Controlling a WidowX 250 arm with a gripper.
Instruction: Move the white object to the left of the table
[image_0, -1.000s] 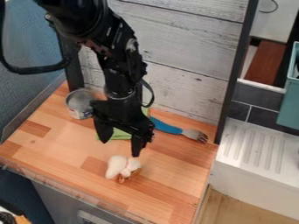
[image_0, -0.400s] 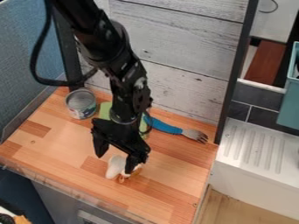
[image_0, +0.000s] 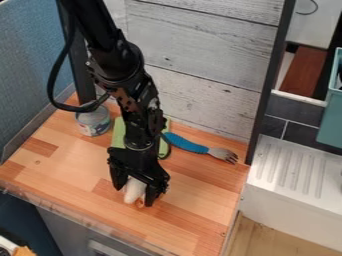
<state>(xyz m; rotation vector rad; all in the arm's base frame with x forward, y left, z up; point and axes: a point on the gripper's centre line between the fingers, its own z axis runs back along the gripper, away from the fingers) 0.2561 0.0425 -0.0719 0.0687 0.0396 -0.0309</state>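
My gripper should take hold of the white object by its pale rounded body next. Then it should move the object to the left of the table.
The black gripper (image_0: 134, 197) hangs low over the front middle of the wooden table, open, with one finger on each side of the white object (image_0: 134, 190). The object lies on the tabletop between the fingers, pale and rounded, with a small orange-brown part near its lower end. Its right side is partly hidden by the right-hand finger. Whether the fingers touch it cannot be told. The wooden table (image_0: 63, 164) extends to the left of the object.
A metal can (image_0: 93, 122) stands at the back left. Behind the gripper lies a green cloth (image_0: 118, 135), and to its right a fork with a blue handle (image_0: 185, 144). A grey wall (image_0: 200, 107) borders the back; a white sink unit (image_0: 294, 175) is at the right.
The gripper has come down and toward the table's front, from behind the white object to around it. More of the green cloth shows, while the object has not visibly moved.
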